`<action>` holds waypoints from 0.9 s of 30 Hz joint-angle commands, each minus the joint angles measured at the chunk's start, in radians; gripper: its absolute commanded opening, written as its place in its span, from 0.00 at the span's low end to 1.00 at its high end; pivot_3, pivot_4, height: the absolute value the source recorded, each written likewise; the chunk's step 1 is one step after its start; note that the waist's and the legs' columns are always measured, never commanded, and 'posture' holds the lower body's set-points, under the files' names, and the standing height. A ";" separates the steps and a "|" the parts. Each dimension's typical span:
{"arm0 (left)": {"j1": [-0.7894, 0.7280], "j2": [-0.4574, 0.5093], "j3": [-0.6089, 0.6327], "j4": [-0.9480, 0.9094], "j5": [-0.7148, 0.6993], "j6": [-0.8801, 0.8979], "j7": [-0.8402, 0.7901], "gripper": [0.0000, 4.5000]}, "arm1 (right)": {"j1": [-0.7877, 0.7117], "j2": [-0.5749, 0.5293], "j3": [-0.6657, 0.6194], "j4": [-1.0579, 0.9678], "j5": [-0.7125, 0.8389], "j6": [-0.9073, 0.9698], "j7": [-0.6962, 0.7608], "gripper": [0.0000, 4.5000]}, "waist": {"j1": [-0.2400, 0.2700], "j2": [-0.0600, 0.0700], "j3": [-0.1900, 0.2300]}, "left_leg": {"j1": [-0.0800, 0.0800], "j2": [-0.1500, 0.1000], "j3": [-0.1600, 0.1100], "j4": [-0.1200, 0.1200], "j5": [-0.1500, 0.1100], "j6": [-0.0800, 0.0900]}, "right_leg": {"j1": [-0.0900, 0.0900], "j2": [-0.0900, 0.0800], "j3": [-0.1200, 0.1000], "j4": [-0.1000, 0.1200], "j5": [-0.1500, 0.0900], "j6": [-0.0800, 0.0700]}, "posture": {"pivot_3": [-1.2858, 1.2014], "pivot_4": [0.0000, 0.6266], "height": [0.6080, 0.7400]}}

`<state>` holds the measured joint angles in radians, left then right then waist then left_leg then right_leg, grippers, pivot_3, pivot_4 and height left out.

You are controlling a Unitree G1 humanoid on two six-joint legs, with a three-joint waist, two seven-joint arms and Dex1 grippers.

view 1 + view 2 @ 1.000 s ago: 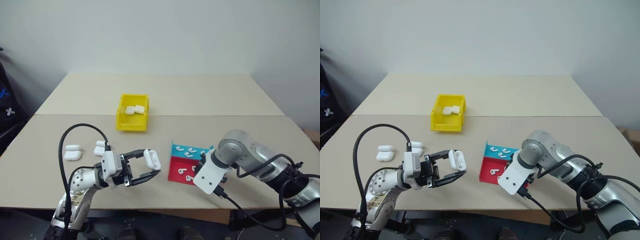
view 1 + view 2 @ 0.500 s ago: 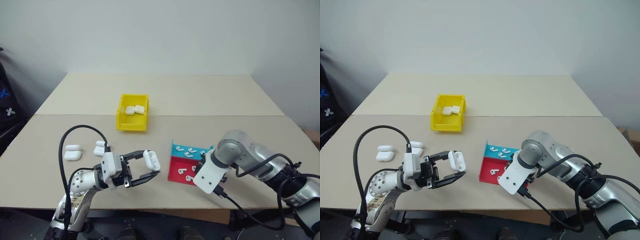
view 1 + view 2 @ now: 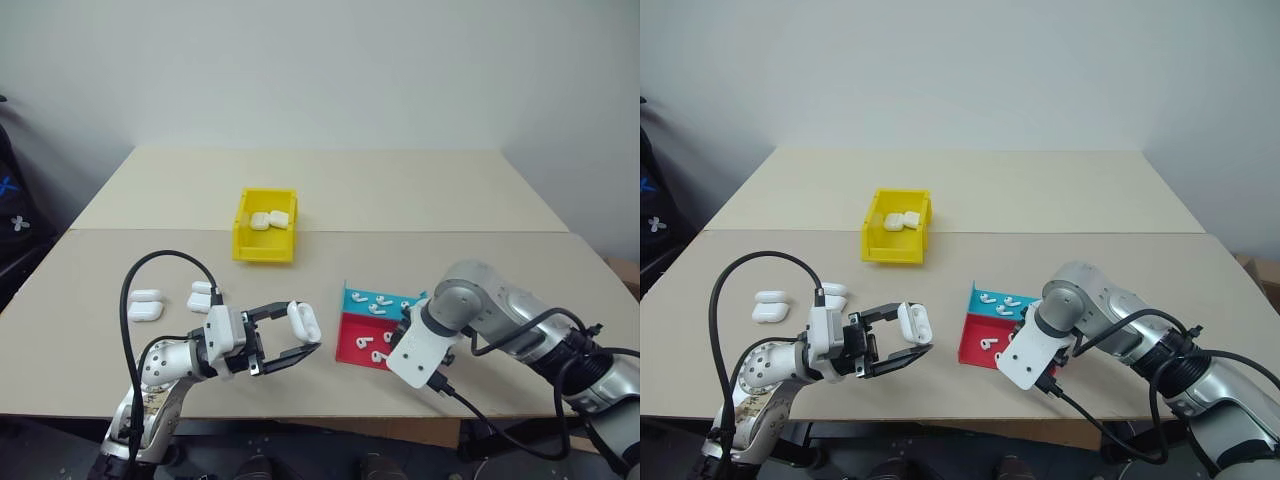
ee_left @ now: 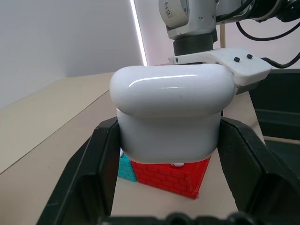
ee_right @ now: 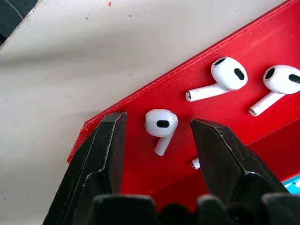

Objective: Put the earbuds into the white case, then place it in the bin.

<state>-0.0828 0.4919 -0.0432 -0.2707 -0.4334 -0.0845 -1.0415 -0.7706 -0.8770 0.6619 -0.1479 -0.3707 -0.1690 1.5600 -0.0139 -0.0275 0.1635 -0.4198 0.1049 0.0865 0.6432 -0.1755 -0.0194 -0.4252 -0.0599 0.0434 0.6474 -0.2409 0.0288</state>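
My right gripper grabs the earbud between its fingers by its rounded head [image 5: 161,121] next, to fill the white case.
My left gripper [image 3: 300,330] hangs over the front left of the table, pointing toward the tray, shut on an open white case [image 4: 171,112] that sits between its two black fingers. My right gripper [image 5: 159,129] points down over the red half of the tray, open. One earbud [image 5: 161,123] lies between its fingers, touching neither. Two more earbuds [image 5: 225,77] lie farther along the red floor. The yellow bin [image 3: 264,247] stands at mid-table behind the left gripper, with two white cases [image 3: 268,220] inside.
The red-and-teal tray [image 3: 347,352] lies at the front right, with several earbuds [image 3: 378,300] on its teal half. Spare white cases [image 3: 145,303] [image 3: 202,296] lie on the table at the front left. A black cable loops above the left arm.
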 commanded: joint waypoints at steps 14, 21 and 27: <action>-0.002 0.010 0.001 -0.042 -0.004 -0.012 0.001 0.62 | 0.008 0.005 -0.010 -0.001 -0.012 -0.019 0.023 0.43 | 0.000 0.000 0.000 | 0.000 0.000 0.000 0.000 0.000 0.000 | 0.000 0.000 0.000 0.000 0.000 0.000 | 0.52 0.24 1.00; -0.004 0.012 -0.003 -0.039 -0.002 -0.015 0.001 0.62 | 0.008 0.000 -0.008 -0.004 -0.005 -0.029 0.037 0.43 | 0.000 0.000 0.000 | 0.000 0.000 0.000 0.000 0.000 0.000 | 0.000 0.000 0.000 0.000 0.000 0.000 | 0.52 0.24 1.00; -0.001 0.017 -0.003 -0.044 -0.002 -0.007 0.001 0.62 | 0.011 0.012 -0.013 -0.014 0.004 -0.007 0.031 0.26 | -0.001 0.000 0.000 | 0.000 0.000 0.000 0.000 0.000 0.000 | 0.000 0.000 0.000 0.000 0.000 0.000 | 0.52 0.24 1.00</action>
<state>-0.0801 0.5008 -0.0437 -0.2708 -0.4325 -0.0845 -1.0414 -0.7688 -0.8725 0.6585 -0.1475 -0.3729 -0.1769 1.5593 -0.0145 -0.0275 0.1635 -0.4195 0.1052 0.0866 0.6431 -0.1755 -0.0194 -0.4252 -0.0599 0.0433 0.6474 -0.2411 0.0290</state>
